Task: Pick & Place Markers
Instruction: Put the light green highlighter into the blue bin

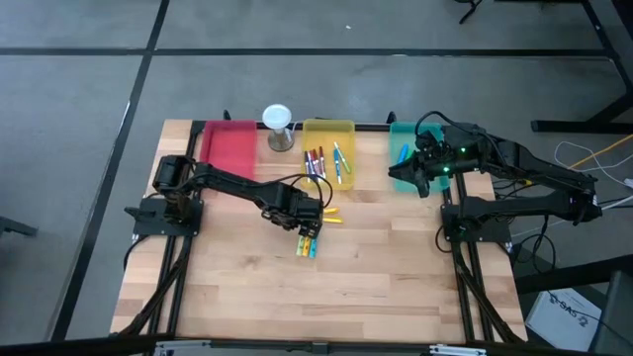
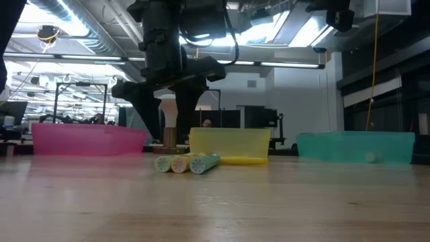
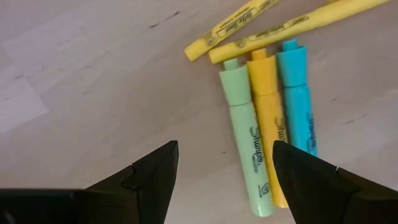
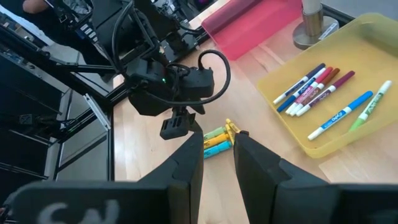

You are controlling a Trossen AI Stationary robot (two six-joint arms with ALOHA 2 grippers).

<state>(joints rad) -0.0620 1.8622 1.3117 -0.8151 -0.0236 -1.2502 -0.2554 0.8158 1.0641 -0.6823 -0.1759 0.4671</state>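
Note:
I should lower my left gripper before I close it on the marker, because in the left wrist view the gripper's fingertips are high above the green marker (image 3: 247, 140).
Three fat markers, green (image 3: 247, 140), orange (image 3: 268, 118) and blue (image 3: 297, 102), lie side by side on the table, with two slim yellow ones (image 3: 273, 28) just beyond them. In the high view this cluster (image 1: 309, 245) sits near the table's middle. My left gripper (image 3: 225, 168) hovers open above the cluster's left side, the green marker between its fingers in the picture. Several more markers (image 1: 326, 160) lie inside the yellow tray (image 1: 348, 127). My right gripper (image 4: 217, 149) stands over the teal tray's (image 1: 401, 148) near end, its fingers a narrow gap apart and holding nothing.
The red tray (image 1: 229, 148), yellow tray and teal tray line the table's far edge. A white-topped hourglass-like object (image 1: 278, 127) stands between the red and yellow trays. Bare wood (image 1: 326, 297) stretches from the marker cluster to the near edge.

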